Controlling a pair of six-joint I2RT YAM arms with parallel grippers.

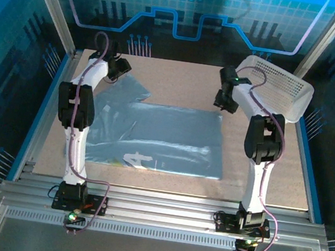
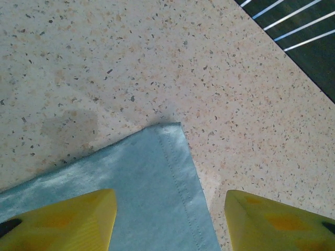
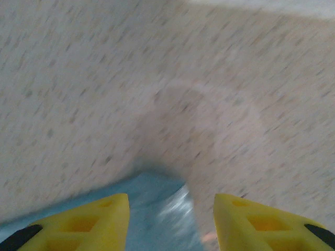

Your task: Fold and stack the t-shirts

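Next, my left gripper grabs the t-shirt's sleeve by its far hemmed corner. Then it folds the back half of the t-shirt toward the t-shirt's front edge.
The pale grey-blue t-shirt [image 1: 159,137] lies flat on the table as a rough rectangle, with a bit of white print [image 1: 136,158] near its front edge. One sleeve [image 1: 127,87] sticks out at the back left. My left gripper [image 1: 118,69] hovers over that sleeve's far corner. In the left wrist view the hemmed corner [image 2: 162,178] lies flat between the spread yellow fingers [image 2: 78,219] of the left gripper [image 2: 170,201], which is open. My right gripper [image 1: 225,102] is above the shirt's back right corner [image 3: 157,209]; the right gripper [image 3: 171,204] is open too, in a blurred view.
A white lattice basket [image 1: 285,86] stands tilted at the back right corner, just behind the right arm. Bare speckled tabletop [image 1: 180,80] runs behind the shirt and along its right side [image 1: 254,175]. Blue-edged frame rails bound the table.
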